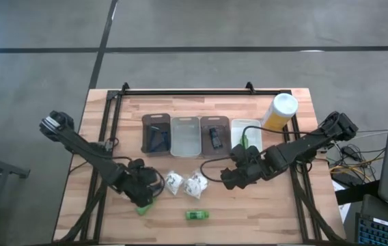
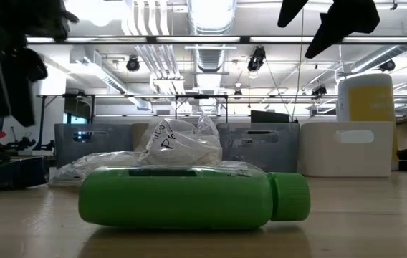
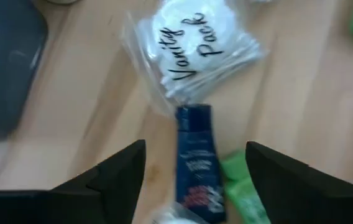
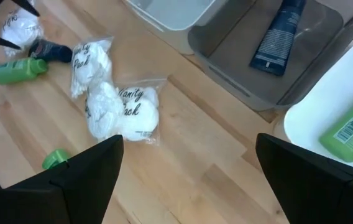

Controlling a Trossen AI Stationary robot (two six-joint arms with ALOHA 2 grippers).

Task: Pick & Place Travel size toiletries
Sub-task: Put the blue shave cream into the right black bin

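The left gripper should next pick out the dark blue tube for sorting into a tray, and it should grab the tube by its end with the cap (image 3: 194, 118).
Several travel size toiletries lie loose on the wooden table. A dark blue tube (image 3: 196, 165) rests flat beside a green bottle (image 3: 238, 186), just short of a white "Vanity Pack" bag (image 3: 195, 50). My left gripper (image 3: 195, 147) hovers open above the tube, one finger on each side of it. Two white bundles (image 1: 173, 183) (image 1: 195, 183) lie mid-table. Another green bottle (image 1: 197, 215) lies on its side near the front edge. My right gripper (image 1: 231, 174) stands open above the table, right of the bundles, with nothing between its fingers.
Four trays sit in a row at the far middle: a dark one (image 1: 156, 133) with blue items, a clear one (image 1: 185, 135), a dark one (image 1: 214, 123) with a dark blue tube, a white one (image 1: 238, 127) with a green bottle. A tall yellow bottle (image 1: 279, 111) stands at the far right.
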